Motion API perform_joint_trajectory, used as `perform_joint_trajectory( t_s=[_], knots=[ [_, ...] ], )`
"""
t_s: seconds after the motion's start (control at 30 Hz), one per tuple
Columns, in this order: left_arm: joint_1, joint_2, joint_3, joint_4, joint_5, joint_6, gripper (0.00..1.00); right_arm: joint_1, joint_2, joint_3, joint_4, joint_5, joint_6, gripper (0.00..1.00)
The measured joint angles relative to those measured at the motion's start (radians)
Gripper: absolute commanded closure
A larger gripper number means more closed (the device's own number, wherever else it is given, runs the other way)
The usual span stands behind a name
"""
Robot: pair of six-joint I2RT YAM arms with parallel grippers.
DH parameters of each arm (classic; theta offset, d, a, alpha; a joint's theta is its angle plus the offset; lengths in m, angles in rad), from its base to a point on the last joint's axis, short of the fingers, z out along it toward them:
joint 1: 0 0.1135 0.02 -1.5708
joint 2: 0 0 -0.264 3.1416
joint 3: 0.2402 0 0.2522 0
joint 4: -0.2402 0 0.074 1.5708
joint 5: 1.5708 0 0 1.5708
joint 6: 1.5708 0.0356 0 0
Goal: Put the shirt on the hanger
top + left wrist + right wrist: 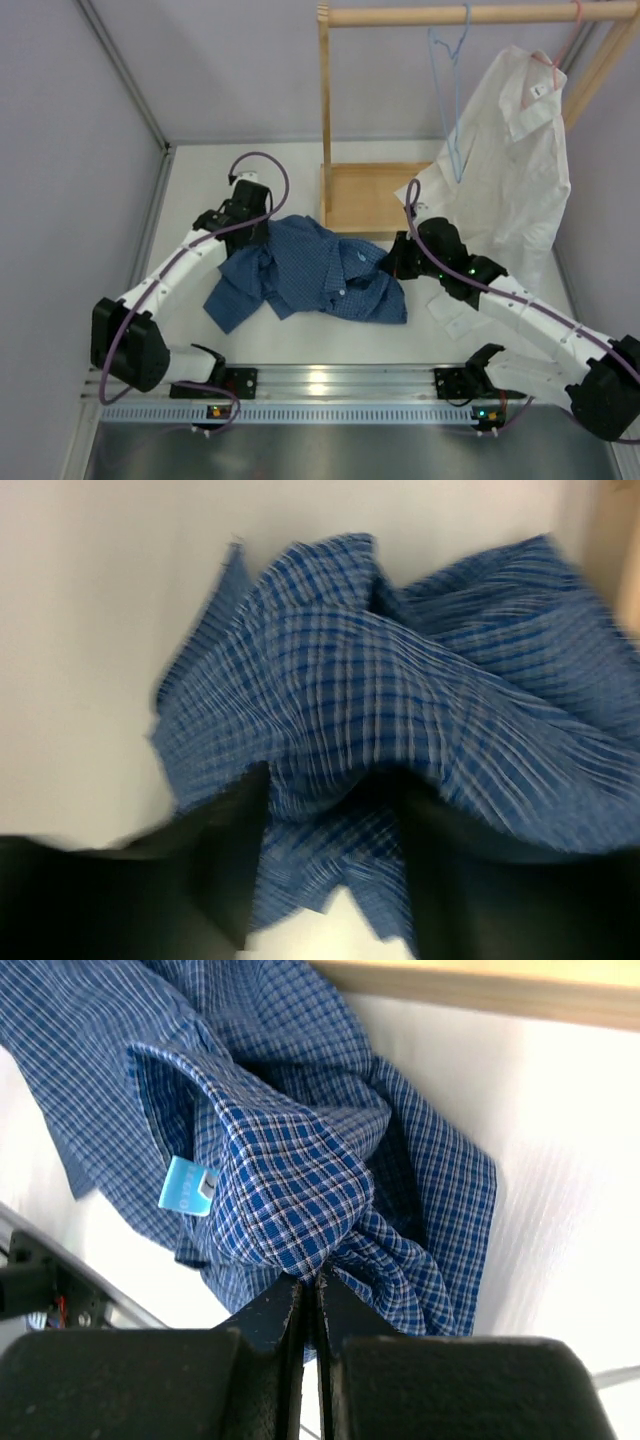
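My right gripper holds a shirt fold (314,285) across the blue label. My left gripper should next grip another part of the shirt nearer my right gripper, to spread the shirt between both grippers for the hanger.
The dark blue checked shirt (310,275) lies crumpled on the white table between my two arms. My left gripper (262,232) is at the shirt's far left edge. In the blurred left wrist view its jaws stand wide apart (330,780) with a fold of the shirt (400,690) between them. My right gripper (392,262) is at the shirt's right edge, and its jaws are shut (312,1282) on a bunched fold of the shirt (290,1180). The light blue wire hanger (450,90) hangs empty from the wooden rail (400,16), behind and right of the shirt.
A wooden rack has an upright post (325,110) and a base tray (375,195) just behind the shirt. A white collared shirt (515,160) hangs on a pink hanger (572,30) at the right. A blue label (188,1185) is sewn inside the checked shirt.
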Motion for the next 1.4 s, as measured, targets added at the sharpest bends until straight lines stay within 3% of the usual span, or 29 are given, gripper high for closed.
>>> perform_joint_trajectory(
  t_s=[0.03, 0.07, 0.2, 0.33, 0.43, 0.6, 1.1, 1.13, 1.17, 1.27, 1.37, 1.4],
  knots=[
    [-0.001, -0.018, 0.0, 0.001, 0.034, -0.008, 0.1, 0.0, 0.011, 0.0, 0.021, 0.01, 0.009, 1.0],
    [-0.007, -0.043, 0.0, 0.004, 0.076, -0.018, 0.02, 0.0, 0.023, 0.004, 0.035, 0.022, 0.015, 1.0],
    [-0.119, -0.193, 0.003, 0.025, 0.159, -0.042, 0.02, 0.0, 0.093, 0.044, 0.06, 0.075, 0.019, 1.0],
    [-0.413, -0.24, 0.031, 0.064, 0.113, -0.077, 0.02, 0.0, 0.15, 0.097, 0.067, 0.119, 0.016, 1.0],
    [-0.498, -0.173, 0.03, 0.092, 0.085, -0.123, 0.08, 0.0, 0.15, 0.102, 0.073, 0.124, 0.014, 1.0],
    [-0.5, -0.03, -0.036, 0.14, 0.063, -0.187, 0.22, 0.0, 0.134, 0.101, 0.073, 0.095, -0.004, 1.0],
    [-0.5, 0.065, -0.093, 0.33, 0.043, -0.268, 0.25, 0.006, 0.082, 0.079, 0.107, 0.009, -0.034, 1.0],
    [-0.5, 0.065, -0.103, 0.344, 0.043, -0.274, 0.27, 0.007, 0.082, 0.079, 0.11, 0.006, -0.034, 1.0],
    [-0.5, 0.065, -0.113, 0.358, 0.043, -0.278, 0.42, 0.008, 0.082, 0.079, 0.113, 0.002, -0.035, 1.0],
    [-0.5, 0.065, -0.136, 0.38, 0.038, -0.298, 0.6, 0.008, 0.082, 0.079, 0.116, -0.008, -0.035, 1.0],
    [-0.5, 0.065, -0.146, 0.394, 0.026, -0.305, 0.61, 0.008, 0.082, 0.079, 0.121, -0.014, -0.038, 1.0],
    [-0.5, 0.066, -0.147, 0.397, 0.02, -0.307, 0.65, 0.008, 0.082, 0.079, 0.122, -0.017, -0.039, 1.0]
  ],
)
